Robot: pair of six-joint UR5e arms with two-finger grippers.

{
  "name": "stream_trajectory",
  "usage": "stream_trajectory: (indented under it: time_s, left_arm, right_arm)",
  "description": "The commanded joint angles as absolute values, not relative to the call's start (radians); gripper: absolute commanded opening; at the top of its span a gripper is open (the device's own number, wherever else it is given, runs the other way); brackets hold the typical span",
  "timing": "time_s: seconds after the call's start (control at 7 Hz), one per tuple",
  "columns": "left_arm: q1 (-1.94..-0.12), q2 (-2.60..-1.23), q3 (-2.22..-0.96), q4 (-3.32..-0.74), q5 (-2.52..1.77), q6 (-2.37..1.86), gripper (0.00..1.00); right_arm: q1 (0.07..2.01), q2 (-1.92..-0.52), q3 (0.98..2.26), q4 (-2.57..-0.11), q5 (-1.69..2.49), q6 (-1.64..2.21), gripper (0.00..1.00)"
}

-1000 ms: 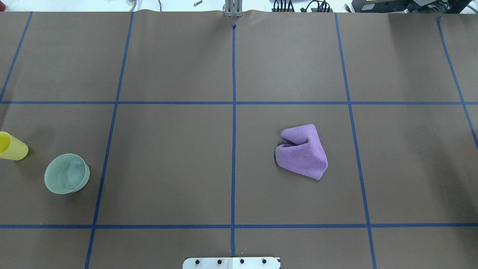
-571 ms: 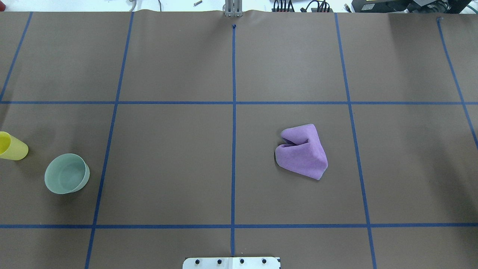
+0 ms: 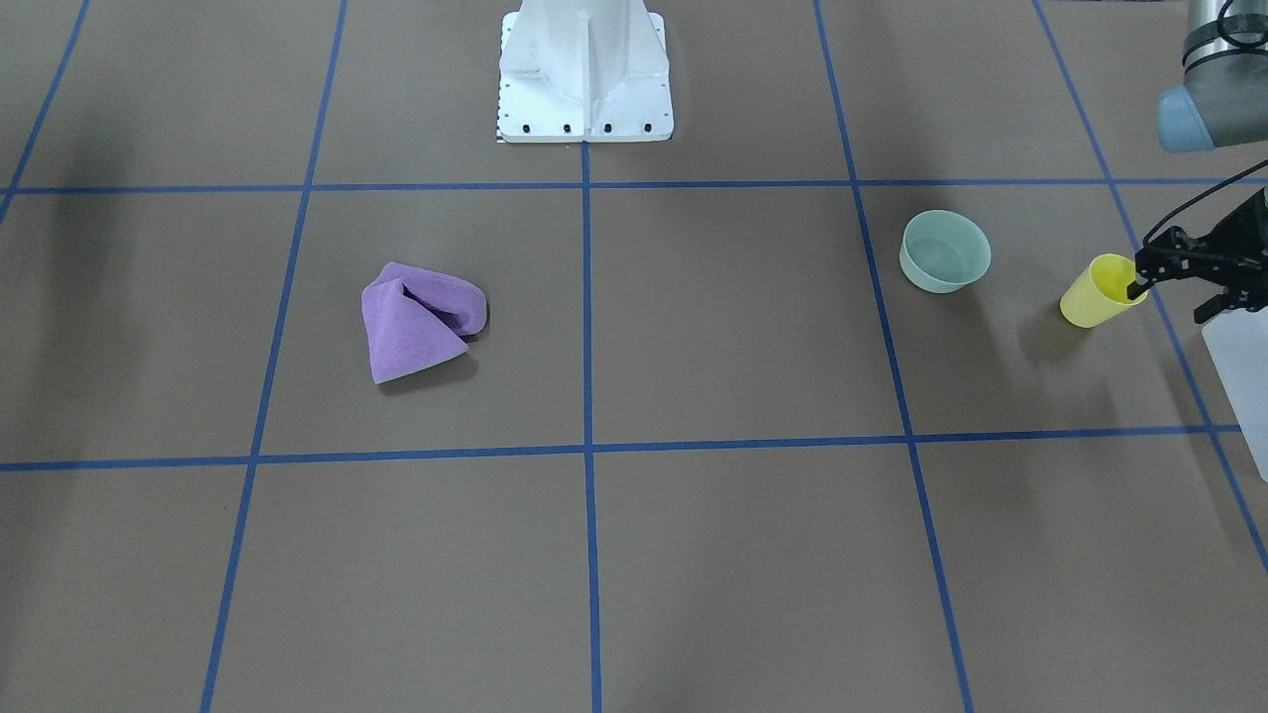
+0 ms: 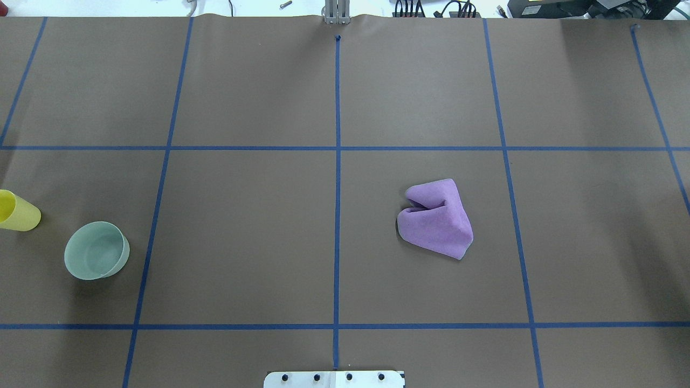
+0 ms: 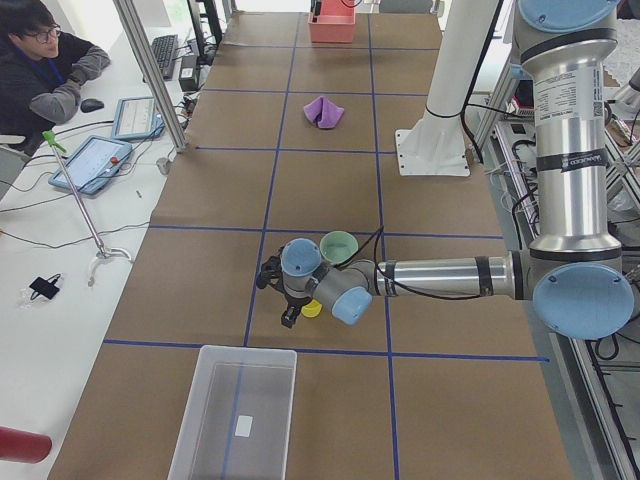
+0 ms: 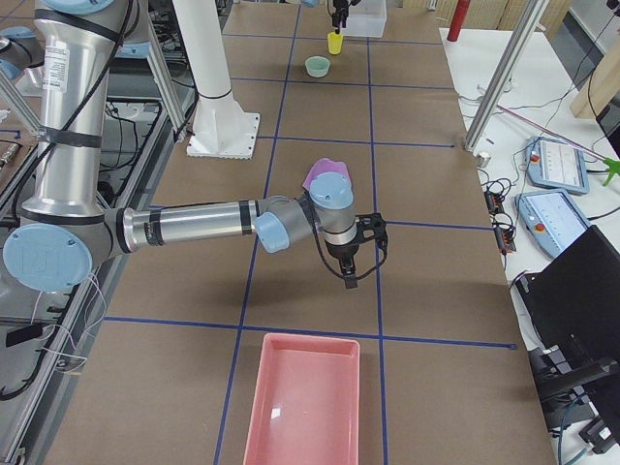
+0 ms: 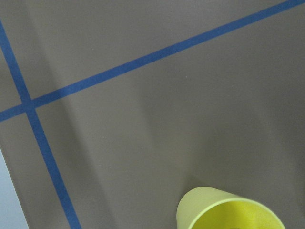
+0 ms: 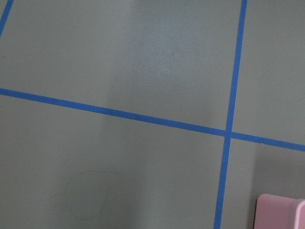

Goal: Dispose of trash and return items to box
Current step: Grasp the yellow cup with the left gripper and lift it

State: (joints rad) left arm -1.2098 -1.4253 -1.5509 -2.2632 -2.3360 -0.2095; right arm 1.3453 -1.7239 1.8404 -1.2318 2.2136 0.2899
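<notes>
I will return the yellow cup to the frosted box (image 3: pixel 1243 380), so my left gripper will grab the cup by its open rim (image 3: pixel 1121 256) next.
The yellow cup (image 3: pixel 1093 292) stands upright near the table's left end, also seen in the overhead view (image 4: pixel 19 212) and the left wrist view (image 7: pixel 228 210). My left gripper (image 3: pixel 1169 302) is open right at it: one fingertip (image 3: pixel 1132 288) is at the cup's rim, the other is away from the cup on the box side. The mint-green bowl (image 4: pixel 97 250) stands empty beside the cup, free. The frosted box (image 5: pixel 235 410) stands beyond the cup at the table's end. My right gripper (image 6: pixel 351 260) hovers over bare table; it is open.
A crumpled purple cloth (image 4: pixel 435 220) lies right of the table's middle. A pink tray (image 6: pixel 305 397) stands at the table's right end. The white robot base (image 3: pixel 584 69) is at the robot's edge. An operator (image 5: pixel 45 60) sits at a side desk.
</notes>
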Motion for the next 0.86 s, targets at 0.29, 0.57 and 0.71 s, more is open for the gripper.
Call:
stream_trajectory:
  time_s: [0.29,0.57,0.71]
  left_arm:
    - [-1.200,-1.416,-1.551,-2.272,-2.336,-0.210,0.33]
    - [-1.195,-1.417,-1.554,-2.273,-2.338,-0.210,0.16]
    - [-1.195,-1.417,-1.558,-2.275,-2.353,-0.210,0.00]
  right_arm:
    - [1.345,-1.724,1.839,-1.232,2.207,0.290,1.00]
    - [1.345,-1.724,1.839,-1.232,2.200,0.290,1.00]
    - [1.345,-1.724,1.838,-1.232,2.201,0.290,1.00]
